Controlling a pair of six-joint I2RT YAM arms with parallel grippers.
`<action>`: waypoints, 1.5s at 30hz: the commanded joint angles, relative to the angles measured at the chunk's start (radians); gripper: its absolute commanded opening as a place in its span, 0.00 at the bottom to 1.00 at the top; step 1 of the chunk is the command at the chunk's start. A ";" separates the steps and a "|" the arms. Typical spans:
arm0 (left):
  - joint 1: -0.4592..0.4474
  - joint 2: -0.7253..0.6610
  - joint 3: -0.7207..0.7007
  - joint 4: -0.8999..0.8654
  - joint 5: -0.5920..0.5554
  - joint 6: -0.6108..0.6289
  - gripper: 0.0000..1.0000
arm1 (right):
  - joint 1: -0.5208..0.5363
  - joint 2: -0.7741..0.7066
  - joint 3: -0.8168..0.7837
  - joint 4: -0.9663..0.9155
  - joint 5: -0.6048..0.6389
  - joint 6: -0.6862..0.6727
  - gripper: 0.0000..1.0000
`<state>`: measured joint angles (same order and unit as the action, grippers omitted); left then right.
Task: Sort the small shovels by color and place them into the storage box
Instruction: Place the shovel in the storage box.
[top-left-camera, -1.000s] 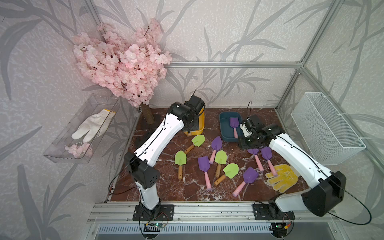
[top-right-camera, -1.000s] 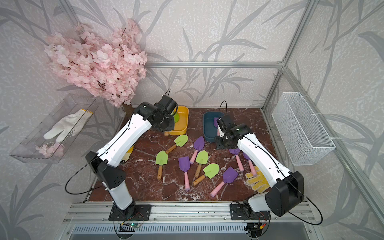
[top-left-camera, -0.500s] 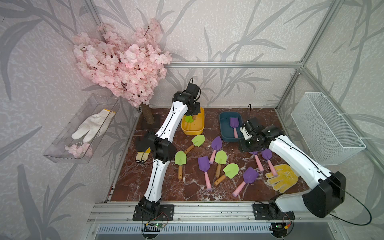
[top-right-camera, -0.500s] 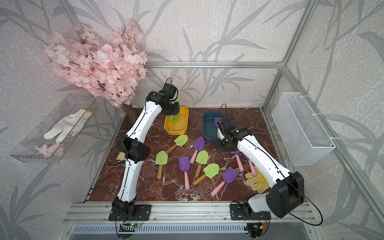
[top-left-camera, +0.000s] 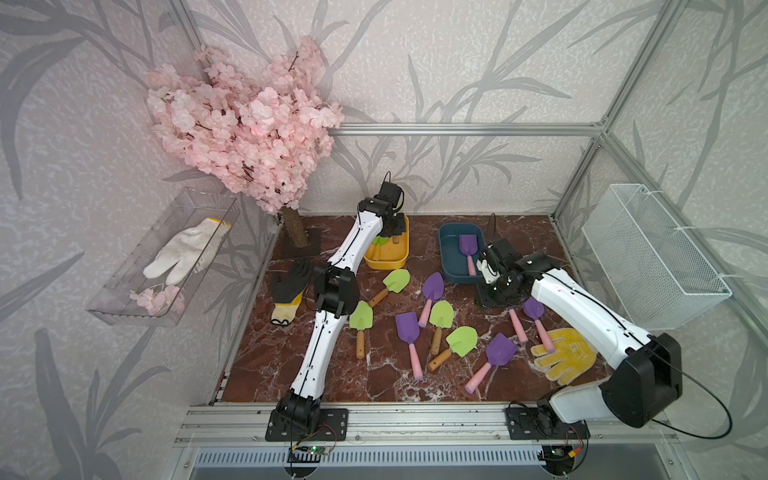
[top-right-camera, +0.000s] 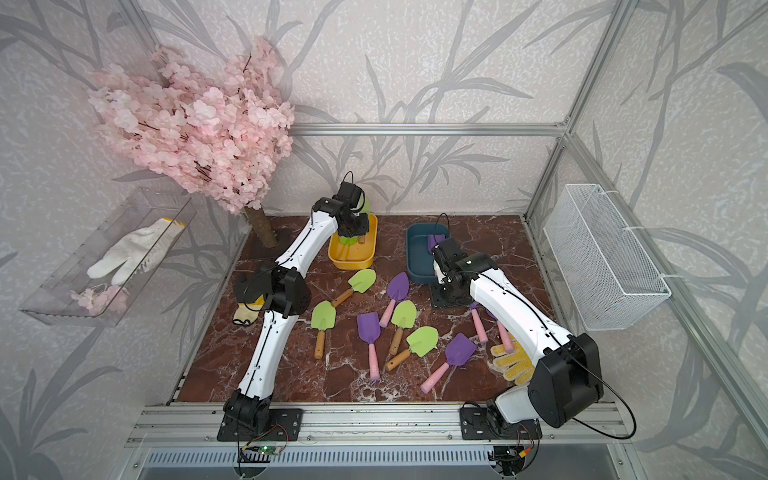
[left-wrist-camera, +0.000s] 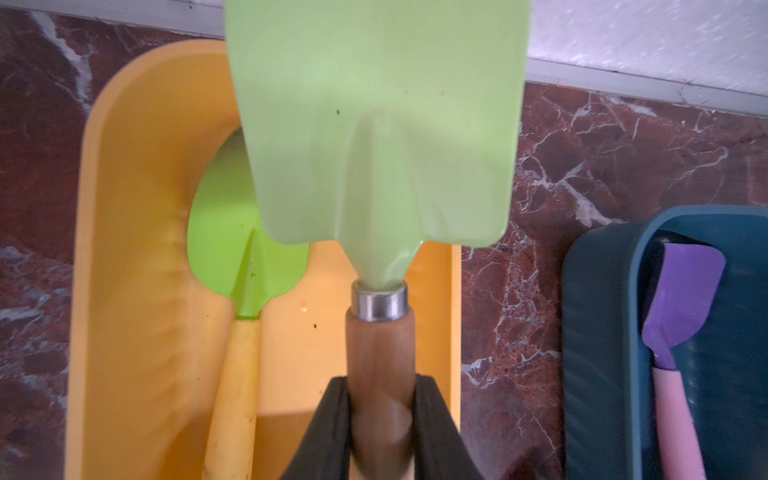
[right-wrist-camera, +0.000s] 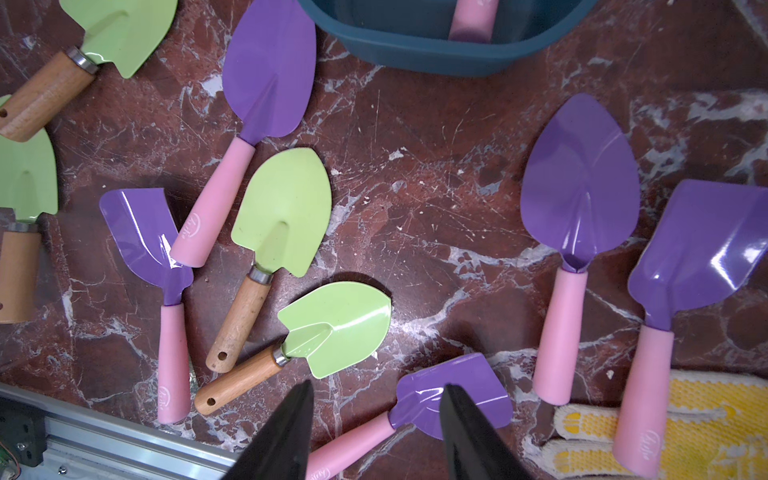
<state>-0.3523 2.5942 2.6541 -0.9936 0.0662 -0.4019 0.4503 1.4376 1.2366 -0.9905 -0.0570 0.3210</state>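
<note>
The green shovel's blade (left-wrist-camera: 296, 120) hangs above the yellow box's rim, so the green shovel comes down inside, before my left gripper releases it.
My left gripper (left-wrist-camera: 381, 386) is shut on the wooden handle of a green shovel (left-wrist-camera: 374, 124), which hangs blade-first over the yellow storage box (left-wrist-camera: 124, 249). A second green shovel (left-wrist-camera: 232, 232) lies inside that box. The blue storage box (top-left-camera: 451, 257) holds a purple shovel (top-left-camera: 467, 245) with a pink handle. My right gripper (right-wrist-camera: 377, 384) is open and empty, hovering beside the blue box above the floor. Several green shovels (top-left-camera: 397, 280) and purple shovels (top-left-camera: 432, 286) lie loose on the marble floor between the arms.
A yellow dotted glove (top-left-camera: 563, 359) lies at the right under one pink handle. A black glove (top-left-camera: 291, 278) lies at the left. The blossom tree (top-left-camera: 245, 124) stands at the back left, and a wire basket (top-left-camera: 648, 257) hangs on the right wall.
The left arm has folded its elbow down and reached farther back, bringing the green shovel over the yellow box. The right arm has barely moved.
</note>
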 joint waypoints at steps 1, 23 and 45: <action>0.001 0.015 -0.002 0.025 -0.007 0.043 0.15 | -0.003 0.010 -0.010 0.006 -0.009 0.000 0.54; 0.003 0.089 -0.047 -0.061 0.023 0.109 0.16 | -0.002 0.035 -0.017 0.014 -0.014 0.009 0.54; -0.009 0.104 -0.069 -0.054 0.072 0.105 0.18 | -0.004 0.030 -0.037 0.020 -0.009 0.009 0.54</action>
<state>-0.3546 2.6751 2.5889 -1.0428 0.1242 -0.3061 0.4503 1.4666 1.2072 -0.9688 -0.0689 0.3248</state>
